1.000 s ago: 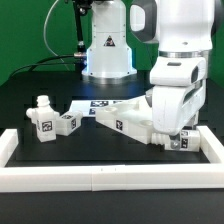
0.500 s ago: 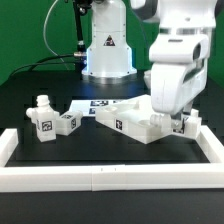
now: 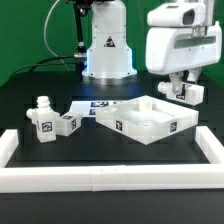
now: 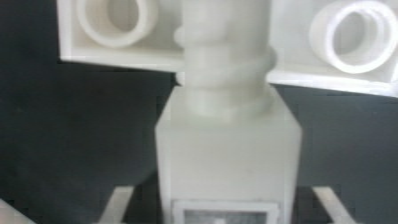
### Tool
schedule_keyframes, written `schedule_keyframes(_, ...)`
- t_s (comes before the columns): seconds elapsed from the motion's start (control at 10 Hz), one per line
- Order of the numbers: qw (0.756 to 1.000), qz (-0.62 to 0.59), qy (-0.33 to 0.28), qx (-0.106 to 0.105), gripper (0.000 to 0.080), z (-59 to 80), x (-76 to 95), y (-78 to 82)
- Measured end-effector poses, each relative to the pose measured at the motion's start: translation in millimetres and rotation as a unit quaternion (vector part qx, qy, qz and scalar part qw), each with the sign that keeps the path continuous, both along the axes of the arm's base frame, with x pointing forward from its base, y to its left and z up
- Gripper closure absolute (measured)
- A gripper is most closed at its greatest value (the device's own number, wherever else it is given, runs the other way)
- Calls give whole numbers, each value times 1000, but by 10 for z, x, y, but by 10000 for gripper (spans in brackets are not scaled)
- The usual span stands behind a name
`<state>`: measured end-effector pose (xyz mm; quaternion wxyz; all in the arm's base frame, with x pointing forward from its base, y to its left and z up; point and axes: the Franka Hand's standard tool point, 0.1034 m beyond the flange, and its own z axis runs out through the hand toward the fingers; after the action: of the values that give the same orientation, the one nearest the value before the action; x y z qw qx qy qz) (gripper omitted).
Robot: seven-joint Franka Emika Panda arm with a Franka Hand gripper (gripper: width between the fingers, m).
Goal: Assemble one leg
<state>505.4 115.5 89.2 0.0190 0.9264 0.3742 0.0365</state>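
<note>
I need to move the leg about 15 cm across to the bare table beside the tray-like part and lower it about 8 cm with my gripper before I let go, because the leg's lower edge [image 3: 188, 102] hangs above the black table.
My gripper [image 3: 186, 92] hangs in the air at the exterior view's right, above the right corner of the large white tray-like part [image 3: 150, 121]. It is shut on a leg [image 3: 192, 93], a small white tagged block. In the wrist view the leg [image 4: 222, 130] runs up the middle between my fingers [image 4: 128, 203], its round pegged end pointing toward the tray-like part [image 4: 338, 60], which shows two corner holes. Three more legs [image 3: 45, 121] sit close together on the black table at the exterior view's left, one standing upright and two lying down.
A white wall [image 3: 110, 178] borders the table's front and sides. The marker board [image 3: 100, 103] lies behind the tray-like part. The arm's white base [image 3: 108, 50] stands at the back centre.
My gripper has risen from table height beside the tray-like part's right corner, lifting the leg with it. The tray-like part and the other legs have stayed put.
</note>
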Motion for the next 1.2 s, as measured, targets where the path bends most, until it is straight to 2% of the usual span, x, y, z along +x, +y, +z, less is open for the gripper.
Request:
schedule_keyframes(0.3,1000,-24,2,2,517,-7,-32,27)
schedule_keyframes(0.4,998,-55,6,3,517,4,-148,112)
schedule_keyframes(0.6,996,-94,8,9,517,89,-637,359)
schedule_keyframes(0.7,994,-110,11,11,515,39,-819,436)
schedule_keyframes(1.1,992,-124,14,13,515,-8,-854,455)
schedule_keyframes(1.2,985,-171,23,18,515,-172,-1021,532)
